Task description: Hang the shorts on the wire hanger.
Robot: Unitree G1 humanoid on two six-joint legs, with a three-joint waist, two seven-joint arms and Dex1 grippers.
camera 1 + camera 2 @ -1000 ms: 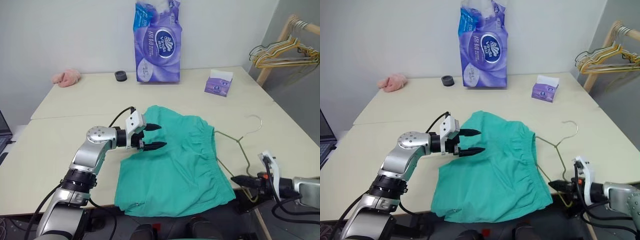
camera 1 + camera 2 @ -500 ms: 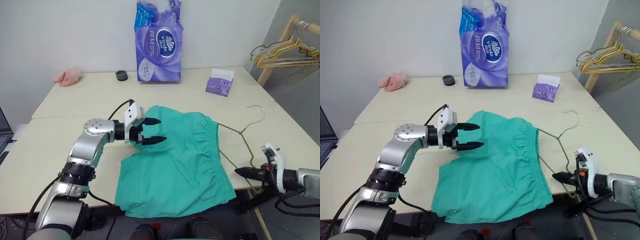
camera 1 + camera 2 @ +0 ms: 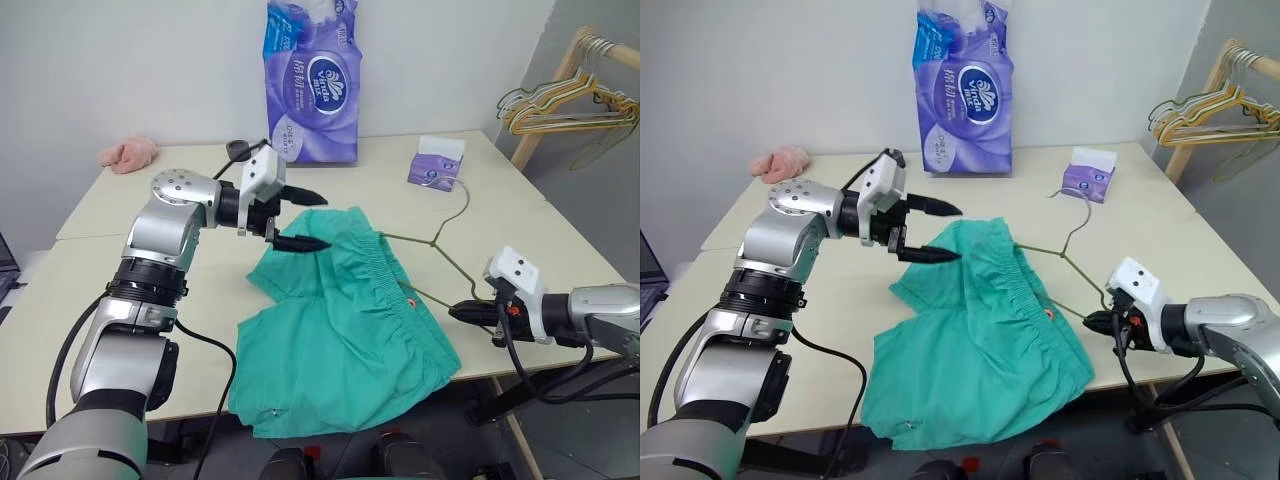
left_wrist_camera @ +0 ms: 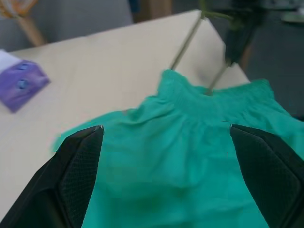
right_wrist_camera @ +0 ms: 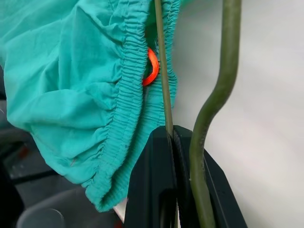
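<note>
The teal shorts need to go onto the wire hanger (image 3: 436,242). My left gripper should grip the shorts by the gathered waistband (image 3: 376,256) next.
The teal shorts (image 3: 340,325) lie bunched on the table (image 3: 120,290), with the waistband toward my right arm. The thin olive wire hanger (image 3: 436,242) is lifted at a slant, its hook (image 3: 462,192) up near the small tissue box. One arm of the hanger runs into the waistband (image 5: 133,71), beside an orange loop (image 5: 152,66). My right gripper (image 3: 453,310) is shut on the hanger's wire at the table's right edge. My left gripper (image 3: 322,220) hovers open over the far part of the shorts (image 4: 180,161) with nothing between its fingers.
A tall purple tissue pack (image 3: 312,80) stands at the back, with a small purple tissue box (image 3: 436,165) to its right. A pink cloth (image 3: 128,153) and a black ring (image 3: 237,148) lie at the back left. A wooden rack with bunched hangers (image 3: 565,95) stands off the table's right.
My right gripper has risen and moved left with the hanger, swinging the hook up and dragging the shorts into a bunch. My left gripper has risen off the shorts and opened wider.
</note>
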